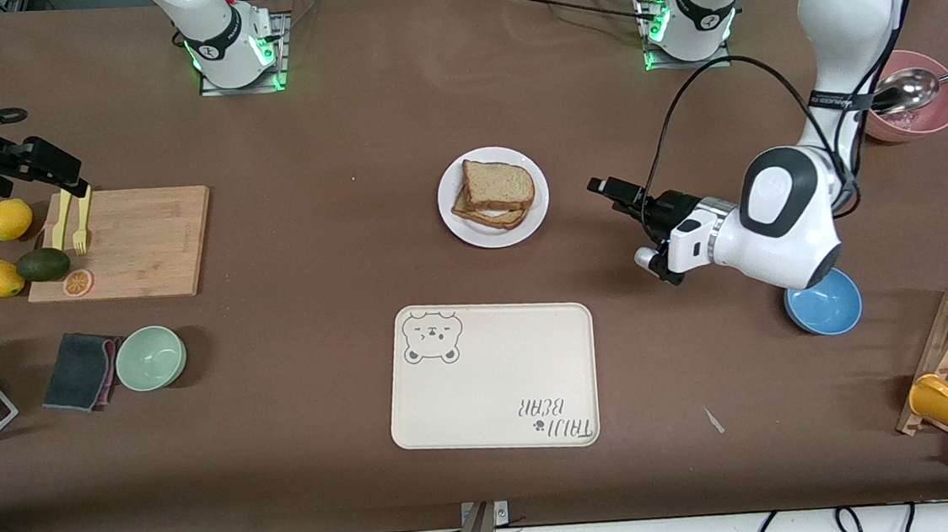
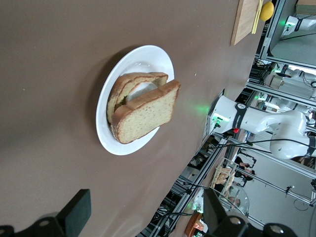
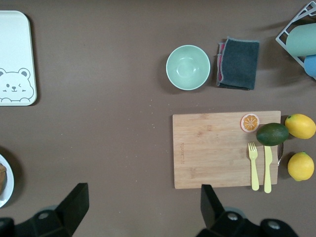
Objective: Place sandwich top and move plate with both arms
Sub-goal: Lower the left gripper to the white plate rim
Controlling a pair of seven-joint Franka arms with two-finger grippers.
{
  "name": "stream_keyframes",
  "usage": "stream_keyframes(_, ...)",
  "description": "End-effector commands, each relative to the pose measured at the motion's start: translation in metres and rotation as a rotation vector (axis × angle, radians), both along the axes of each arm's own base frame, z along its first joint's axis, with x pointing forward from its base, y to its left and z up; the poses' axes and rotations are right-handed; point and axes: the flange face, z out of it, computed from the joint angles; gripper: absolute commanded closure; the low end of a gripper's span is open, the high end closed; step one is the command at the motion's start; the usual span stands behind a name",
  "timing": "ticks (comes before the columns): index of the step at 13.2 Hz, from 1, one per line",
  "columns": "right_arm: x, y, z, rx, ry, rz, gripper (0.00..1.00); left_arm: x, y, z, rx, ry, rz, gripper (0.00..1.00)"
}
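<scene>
The left gripper should next grab the white plate by its rim (image 1: 542, 194), so that the sandwich can move over to the bear tray (image 1: 492, 376).
The white plate (image 1: 458, 218) sits mid-table. On it the plain brown sandwich top (image 1: 500, 184) lies, a little askew, on a lower slice (image 1: 487, 214) with egg white showing under it. The left wrist view shows the plate (image 2: 143, 57) and the sandwich top (image 2: 145, 114). My left gripper (image 1: 614, 191) is open and empty, low over the table beside the plate toward the left arm's end; it also shows in its wrist view (image 2: 145, 217). My right gripper (image 1: 61, 173) is open and empty, over the cutting board's corner (image 3: 143, 205). The plate's edge shows in the right wrist view (image 3: 5, 183).
A beige bear tray (image 1: 491, 374) lies nearer the front camera than the plate. A cutting board (image 1: 134, 242) carries a fork, a knife and fruit. Nearby are a green bowl (image 1: 150, 356), a grey cloth (image 1: 80, 370), a blue bowl (image 1: 824, 306), a pink bowl with a spoon (image 1: 918, 108) and a yellow cup on a rack (image 1: 946, 400).
</scene>
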Motion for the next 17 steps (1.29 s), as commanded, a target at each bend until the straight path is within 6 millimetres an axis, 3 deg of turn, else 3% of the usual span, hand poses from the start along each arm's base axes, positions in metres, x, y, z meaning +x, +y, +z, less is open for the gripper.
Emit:
stream_keyframes(1,-0.011,0.005,0.004,0.03,-0.005,0.003,0.0,-0.023,-0.005,-0.031,-0.082,-0.056,0.058,0.01)
stream_keyframes(4,-0.011,0.007,0.004,0.038,-0.003,0.003,0.0,-0.034,-0.018,-0.071,-0.17,-0.097,0.095,0.02)
stream_keyframes(6,-0.011,0.007,0.003,0.038,0.0,0.004,0.0,-0.04,-0.029,-0.1,-0.205,-0.091,0.098,0.11)
stream_keyframes(8,-0.01,0.01,0.002,0.037,0.003,0.01,0.0,-0.045,-0.038,-0.117,-0.219,-0.125,0.115,0.2)
stream_keyframes(9,-0.01,0.011,0.001,0.035,0.004,0.012,0.0,-0.048,-0.047,-0.12,-0.213,-0.138,0.109,0.26)
stream_keyframes(13,-0.007,0.015,0.001,0.028,0.006,0.027,0.0,-0.053,-0.06,-0.134,-0.183,-0.156,0.098,0.28)
stream_keyframes(15,-0.006,0.014,0.001,0.025,0.004,0.023,0.0,-0.056,-0.065,-0.141,-0.177,-0.152,0.104,0.34)
stream_keyframes(16,-0.006,0.014,0.001,0.023,0.002,0.024,0.0,-0.057,-0.066,-0.144,-0.19,-0.171,0.091,0.44)
stream_keyframes(17,-0.003,0.015,-0.001,0.023,0.007,0.024,0.0,-0.059,-0.066,-0.153,-0.219,-0.185,0.095,0.46)
